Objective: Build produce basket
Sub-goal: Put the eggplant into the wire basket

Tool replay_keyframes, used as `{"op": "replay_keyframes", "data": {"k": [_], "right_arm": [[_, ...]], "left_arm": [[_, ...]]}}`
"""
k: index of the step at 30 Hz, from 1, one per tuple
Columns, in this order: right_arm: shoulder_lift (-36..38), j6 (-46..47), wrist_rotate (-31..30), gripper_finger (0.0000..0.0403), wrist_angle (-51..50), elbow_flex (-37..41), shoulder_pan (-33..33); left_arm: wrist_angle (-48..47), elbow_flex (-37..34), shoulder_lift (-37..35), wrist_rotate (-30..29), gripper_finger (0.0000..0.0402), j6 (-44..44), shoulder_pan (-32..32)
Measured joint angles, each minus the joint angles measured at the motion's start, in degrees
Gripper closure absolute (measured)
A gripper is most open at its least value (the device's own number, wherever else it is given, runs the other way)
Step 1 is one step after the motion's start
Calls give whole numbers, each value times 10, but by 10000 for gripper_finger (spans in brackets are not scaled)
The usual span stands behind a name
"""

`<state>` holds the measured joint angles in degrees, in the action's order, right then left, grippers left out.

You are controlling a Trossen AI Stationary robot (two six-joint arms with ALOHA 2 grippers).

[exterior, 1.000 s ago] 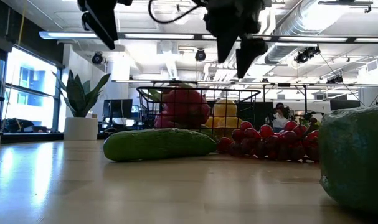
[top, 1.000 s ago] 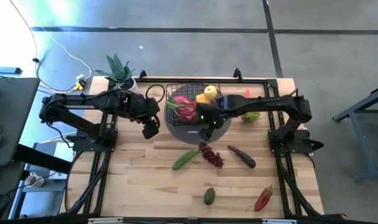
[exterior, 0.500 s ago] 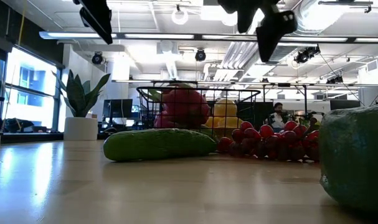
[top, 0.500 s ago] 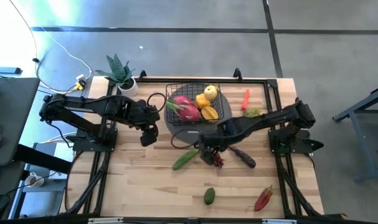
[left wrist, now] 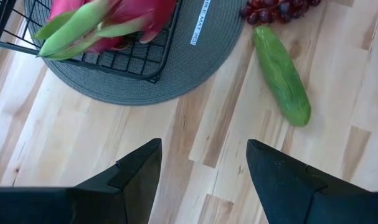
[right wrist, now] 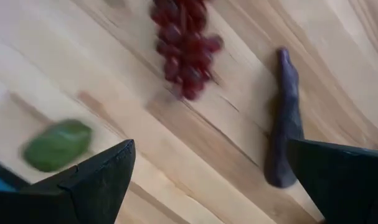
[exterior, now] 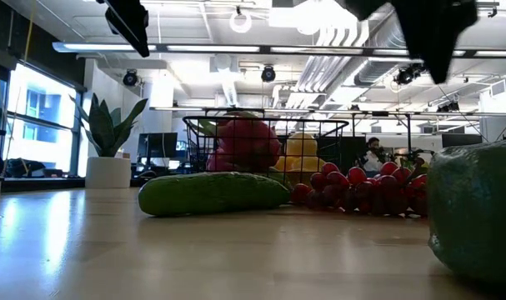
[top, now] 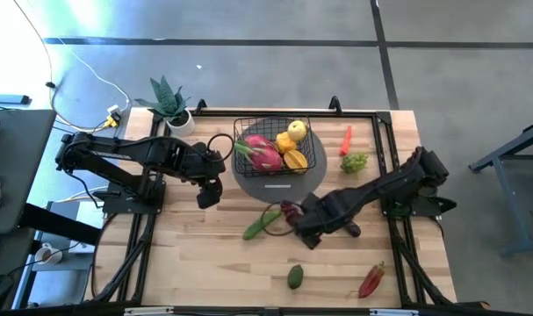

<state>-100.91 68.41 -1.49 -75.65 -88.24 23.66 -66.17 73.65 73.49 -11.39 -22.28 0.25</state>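
Note:
Next, my right gripper grabs the dark purple vegetable by its thick rounded end (right wrist: 279, 171) to add it to the produce basket.
The black wire basket (top: 275, 145) stands on a round grey mat (top: 314, 162) and holds a pink dragon fruit (top: 259, 151), a yellow pear (top: 294, 132) and a starfruit (top: 294, 160). A green cucumber (top: 262, 224), purple grapes (right wrist: 185, 50), a dark purple long vegetable (right wrist: 285, 118) and an avocado (top: 295, 276) lie on the table. My right gripper (top: 306, 232) hangs open above the table just near of the grapes, pointing down. My left gripper (top: 209, 193) hangs open over bare wood left of the mat, with nothing between its fingers (left wrist: 139, 174).
A red chilli (top: 346, 139) and green grapes (top: 356, 161) lie right of the basket. A red fruit (top: 371, 281) lies near the front right corner. A potted plant (top: 168, 104) stands at the far left corner. Bare wood shows at the near left.
My right gripper has swung from over the mat's near edge toward the table's near edge, past the purple grapes, rolling its wrist and staying open. My left gripper has shifted a little toward the near edge, still open. No fruit has moved.

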Motion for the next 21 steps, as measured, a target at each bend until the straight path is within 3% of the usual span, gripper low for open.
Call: {"op": "replay_keyframes", "data": {"k": [21], "right_arm": [[20,7,0,16,-9,160,61]], "left_arm": [[0,0,0,-3,177,0,0]]}}
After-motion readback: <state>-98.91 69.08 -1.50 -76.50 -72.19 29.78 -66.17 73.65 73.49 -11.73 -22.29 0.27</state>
